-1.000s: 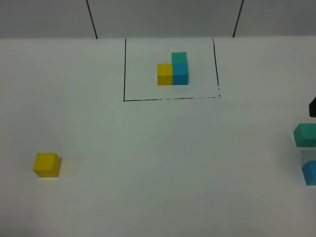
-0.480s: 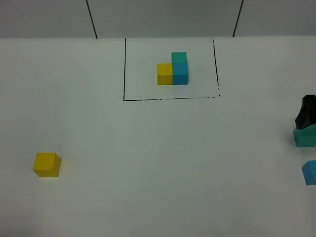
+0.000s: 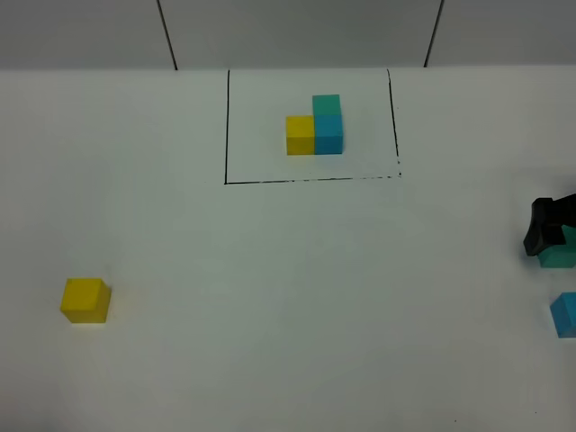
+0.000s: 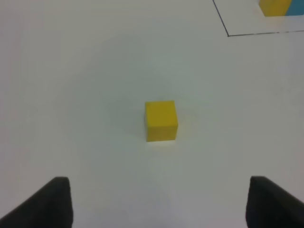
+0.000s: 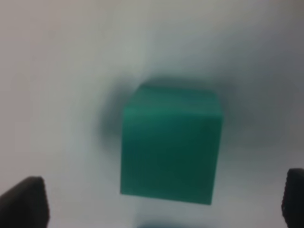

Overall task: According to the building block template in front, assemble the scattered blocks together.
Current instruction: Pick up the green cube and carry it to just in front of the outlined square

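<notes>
My right gripper needs to go lower before it closes on the teal-green cube, because the fingers end above the cube's sides and its whole top [image 5: 170,156] shows ahead.
The building block template [image 3: 317,126] is an L of yellow, blue and teal-green cubes inside a thin black rectangle at the back. Of the scattered blocks, the yellow cube [image 3: 85,300] sits alone at the front left. The teal-green cube [image 3: 562,257] and the sky blue cube [image 3: 565,315] sit at the right edge. My right gripper [image 3: 551,227] is low over the teal-green cube [image 5: 170,145], open, with a fingertip on either side of it and not touching it. My left gripper [image 4: 159,204] is open with the yellow cube [image 4: 161,120] ahead of it. It is out of the exterior view.
The white table carries the black drawn frame [image 3: 310,180]; one corner of it shows in the left wrist view [image 4: 228,34]. A wall with dark seams runs along the back. The blue cube lies just in front of the teal-green one.
My right gripper has come in from the right edge and moved down over the teal-green cube, now partly covering it. The cubes have not moved.
</notes>
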Tool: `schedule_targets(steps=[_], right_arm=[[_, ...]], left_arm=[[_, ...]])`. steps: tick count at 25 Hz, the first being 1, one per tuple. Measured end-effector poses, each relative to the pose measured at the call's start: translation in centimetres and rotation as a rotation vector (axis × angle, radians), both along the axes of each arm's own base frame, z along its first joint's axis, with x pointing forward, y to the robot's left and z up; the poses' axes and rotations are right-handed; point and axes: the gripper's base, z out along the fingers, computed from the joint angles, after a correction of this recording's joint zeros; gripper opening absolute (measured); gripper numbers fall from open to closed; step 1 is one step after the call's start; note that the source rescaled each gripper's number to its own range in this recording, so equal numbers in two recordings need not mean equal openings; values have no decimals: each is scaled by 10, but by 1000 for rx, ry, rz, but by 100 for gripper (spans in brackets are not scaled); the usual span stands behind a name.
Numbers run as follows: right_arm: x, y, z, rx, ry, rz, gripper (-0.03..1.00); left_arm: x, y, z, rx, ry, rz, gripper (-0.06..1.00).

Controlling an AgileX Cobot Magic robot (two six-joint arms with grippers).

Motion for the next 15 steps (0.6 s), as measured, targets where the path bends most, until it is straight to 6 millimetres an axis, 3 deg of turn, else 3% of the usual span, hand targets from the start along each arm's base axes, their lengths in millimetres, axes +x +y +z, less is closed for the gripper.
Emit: schedule_targets(steps=[7, 15], right_arm=[[5, -2, -23, 1, 34, -4, 92], [9, 0, -28, -14, 4, 3, 76]], left_arm=[[0, 0, 0, 0, 0, 0, 62], [0, 0, 0, 0, 0, 0, 62]])
